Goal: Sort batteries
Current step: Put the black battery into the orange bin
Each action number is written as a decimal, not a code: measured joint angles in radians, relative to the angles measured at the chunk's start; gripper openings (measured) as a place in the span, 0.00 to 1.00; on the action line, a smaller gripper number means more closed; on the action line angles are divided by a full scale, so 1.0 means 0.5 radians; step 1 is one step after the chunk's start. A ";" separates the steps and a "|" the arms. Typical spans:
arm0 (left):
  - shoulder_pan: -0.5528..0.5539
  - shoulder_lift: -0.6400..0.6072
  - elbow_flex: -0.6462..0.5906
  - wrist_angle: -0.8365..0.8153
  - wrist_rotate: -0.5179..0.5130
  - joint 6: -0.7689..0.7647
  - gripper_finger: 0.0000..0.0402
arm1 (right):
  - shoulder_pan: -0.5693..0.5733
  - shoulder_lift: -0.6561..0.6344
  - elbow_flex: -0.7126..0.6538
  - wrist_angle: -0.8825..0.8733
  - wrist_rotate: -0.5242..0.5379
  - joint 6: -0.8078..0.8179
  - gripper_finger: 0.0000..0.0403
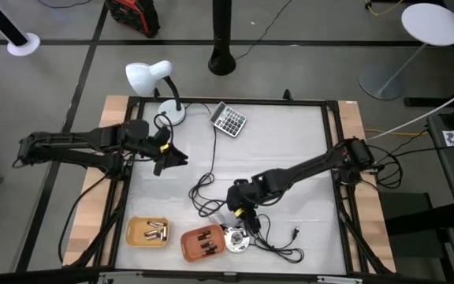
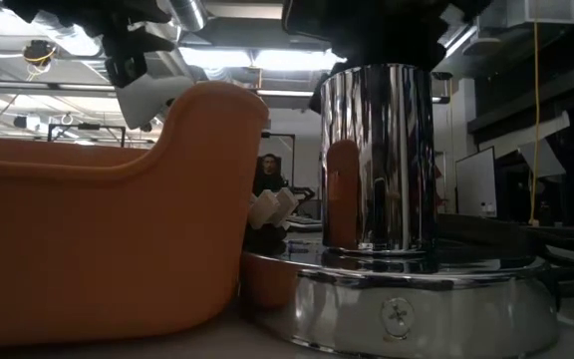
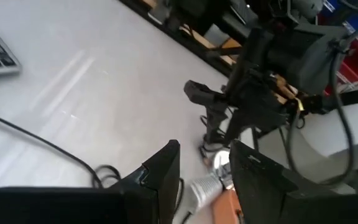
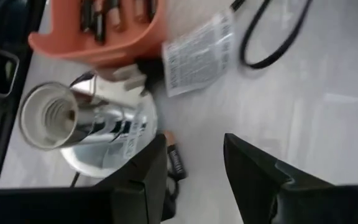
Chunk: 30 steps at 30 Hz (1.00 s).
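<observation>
The dark battery needs to go into the orange tray (image 4: 107,31), so my right gripper should grab its black end (image 4: 177,164) next.
My right gripper (image 4: 192,169) is open and low over the table's near middle (image 1: 245,214), beside a chrome lamp socket (image 4: 82,121). One dark battery with a copper end (image 4: 174,159) lies on the table between its fingers, close to one of them. An orange tray (image 1: 203,242) holds several thin dark batteries (image 4: 107,14). A tan tray (image 1: 148,231) holds several silvery batteries (image 1: 157,232). My left gripper (image 1: 172,158) is open, raised at the table's left and touching nothing (image 3: 207,180).
A black cable (image 1: 211,170) loops across the table's middle, and its coils (image 1: 278,241) lie by the chrome socket's base (image 1: 236,241). A paper tag (image 4: 197,53) lies by the orange tray. A calculator (image 1: 228,119) and a white desk lamp (image 1: 150,77) are at the far edge.
</observation>
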 joint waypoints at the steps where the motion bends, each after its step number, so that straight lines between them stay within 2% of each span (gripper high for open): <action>1: -0.019 0.000 0.000 0.000 -0.001 -0.021 0.32 | 0.011 0.007 0.000 -0.006 -0.023 -0.001 0.38; 5: -0.086 -0.001 0.000 0.003 -0.002 -0.092 0.32 | 0.024 0.058 0.001 -0.038 -0.113 -0.015 0.38; 13: -0.199 0.000 0.000 0.003 -0.035 -0.109 0.32 | 0.024 0.246 0.001 -0.086 -0.138 -0.013 0.38; 18: -0.230 0.000 0.000 0.002 -0.038 -0.115 0.32 | 0.023 0.278 0.000 -0.085 -0.214 -0.016 0.38; 26: -0.234 0.000 0.000 0.003 -0.040 -0.096 0.32 | 0.023 0.300 0.002 -0.079 -0.086 -0.019 0.38; 30: -0.234 0.000 0.000 -0.003 -0.041 -0.078 0.32 | 0.021 0.334 0.006 -0.078 -0.094 -0.023 0.38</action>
